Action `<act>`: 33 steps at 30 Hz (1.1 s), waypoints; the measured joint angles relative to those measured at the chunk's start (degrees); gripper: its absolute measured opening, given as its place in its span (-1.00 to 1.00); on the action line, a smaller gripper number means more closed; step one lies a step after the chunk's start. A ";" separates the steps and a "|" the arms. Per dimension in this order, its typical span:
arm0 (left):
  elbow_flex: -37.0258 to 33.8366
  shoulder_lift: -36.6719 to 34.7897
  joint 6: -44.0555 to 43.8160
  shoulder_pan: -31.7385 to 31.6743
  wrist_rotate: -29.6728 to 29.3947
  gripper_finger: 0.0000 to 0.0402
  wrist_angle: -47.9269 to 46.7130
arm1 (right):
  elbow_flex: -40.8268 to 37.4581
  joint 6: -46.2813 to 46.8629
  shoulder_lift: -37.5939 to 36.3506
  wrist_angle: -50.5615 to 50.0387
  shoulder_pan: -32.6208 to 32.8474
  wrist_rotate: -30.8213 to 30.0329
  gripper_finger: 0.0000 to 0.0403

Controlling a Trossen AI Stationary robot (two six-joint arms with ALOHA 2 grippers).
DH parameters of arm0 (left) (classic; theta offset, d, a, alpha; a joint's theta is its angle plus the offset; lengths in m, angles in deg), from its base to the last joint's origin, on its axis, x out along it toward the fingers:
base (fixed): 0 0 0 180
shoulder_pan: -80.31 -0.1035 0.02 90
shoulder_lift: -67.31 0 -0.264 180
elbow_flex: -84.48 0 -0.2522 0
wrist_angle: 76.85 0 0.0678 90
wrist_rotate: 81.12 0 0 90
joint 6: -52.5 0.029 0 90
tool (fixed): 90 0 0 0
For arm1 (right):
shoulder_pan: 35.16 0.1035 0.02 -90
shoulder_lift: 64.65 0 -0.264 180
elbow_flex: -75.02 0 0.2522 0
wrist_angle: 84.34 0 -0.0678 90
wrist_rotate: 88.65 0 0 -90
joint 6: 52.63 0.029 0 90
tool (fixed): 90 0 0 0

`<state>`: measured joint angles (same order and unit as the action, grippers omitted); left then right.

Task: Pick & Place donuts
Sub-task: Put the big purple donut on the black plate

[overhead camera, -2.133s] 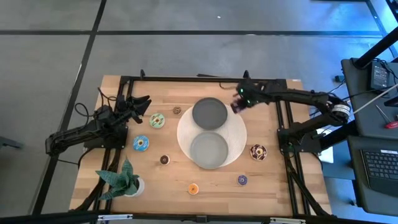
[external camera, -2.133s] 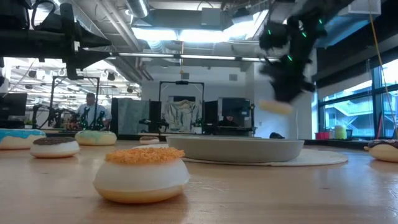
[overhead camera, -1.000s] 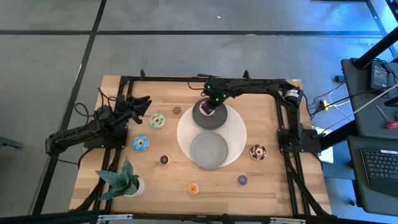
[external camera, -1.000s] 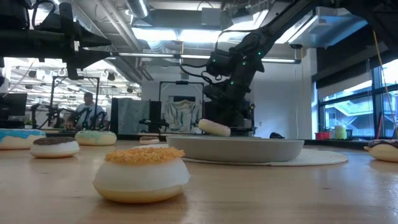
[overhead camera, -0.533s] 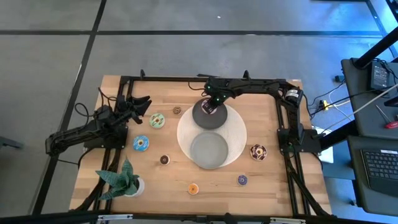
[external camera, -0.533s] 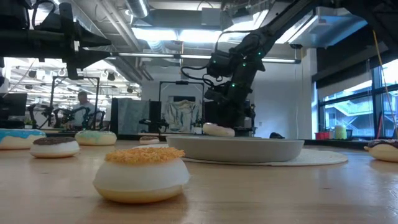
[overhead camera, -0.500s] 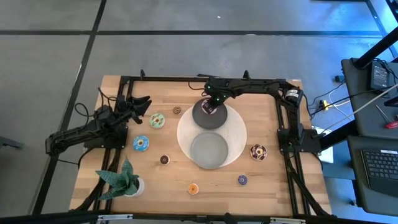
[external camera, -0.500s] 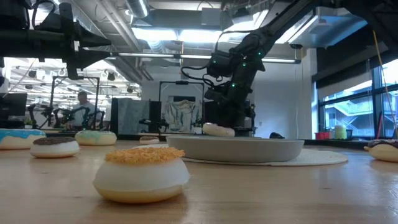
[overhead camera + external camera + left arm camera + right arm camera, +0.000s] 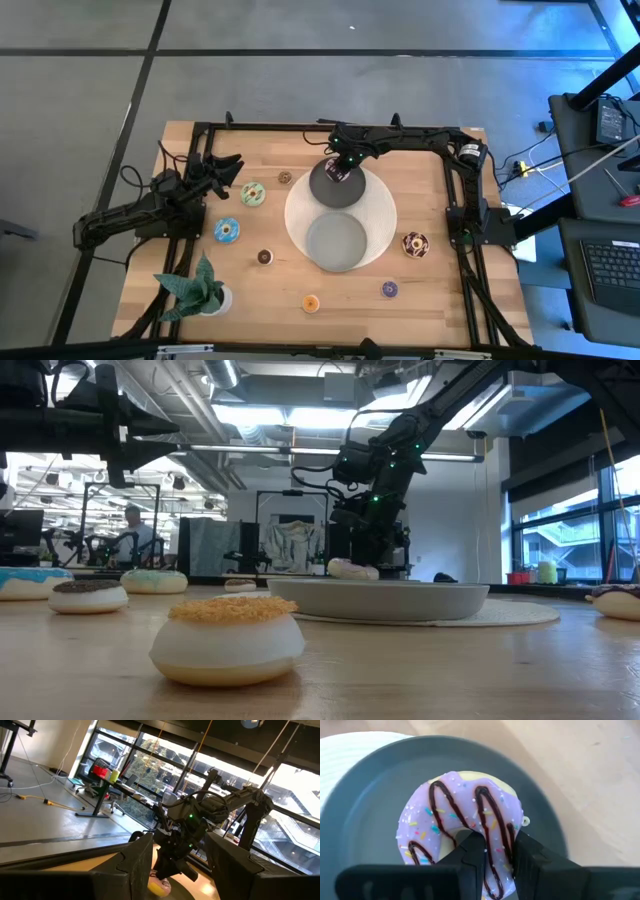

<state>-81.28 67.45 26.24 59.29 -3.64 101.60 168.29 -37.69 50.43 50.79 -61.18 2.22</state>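
Note:
My right gripper opens now, since the lilac-iced donut [image 9: 427, 812] is low inside the dark grey dish [image 9: 375, 805] and would lie flat.
My right gripper [image 9: 338, 172] hangs over the far grey dish [image 9: 318, 192], shut on a lilac-pink iced donut with chocolate drizzle [image 9: 455, 805]. In the low view the donut [image 9: 350, 569] sits at dish-rim height; I cannot tell whether it touches the dish. My left gripper [image 9: 228, 165] waits open at the table's left side, near the green donut [image 9: 252, 193] and the blue donut [image 9: 227, 230]. The sprinkled chocolate donut [image 9: 415, 244] and the brown [image 9: 264, 257], orange [image 9: 311, 303] and purple [image 9: 389, 289] minis lie on the wood. My right gripper pinches the donut's ring [image 9: 496, 851] across one side: one finger [image 9: 472, 852] stands in the hole, the other [image 9: 527, 855] against the outer edge. The fingers come from above, pointing down. The donut lies nearly level, icing up, below the fingers inside the far dish's outline.
A second grey dish [image 9: 335, 262] sits nearer on the same white round mat [image 9: 378, 212]. A green star-shaped potted plant [image 9: 195, 285] stands at the near left corner. Another small brown donut [image 9: 285, 178] lies left of the far dish. Black frame rails run along the table's edges.
My right gripper has sunk a little over the far dish, still shut on the donut. The donut has gone from tilted to nearly level and now sits at rim height.

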 joint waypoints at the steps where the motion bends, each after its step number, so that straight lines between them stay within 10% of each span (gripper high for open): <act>1: 0.00 0.00 0.00 0.00 -0.01 -0.13 0.00 | 0.00 0.00 0.00 0.00 -0.13 -0.32 -0.62; 33: 0.00 0.00 0.00 0.02 0.09 -0.13 0.00 | -0.04 -0.52 -0.59 -1.25 -0.59 1.73 0.00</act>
<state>-81.28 67.45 26.24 59.31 -3.55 101.60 168.25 -38.21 49.85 49.54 -61.77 3.95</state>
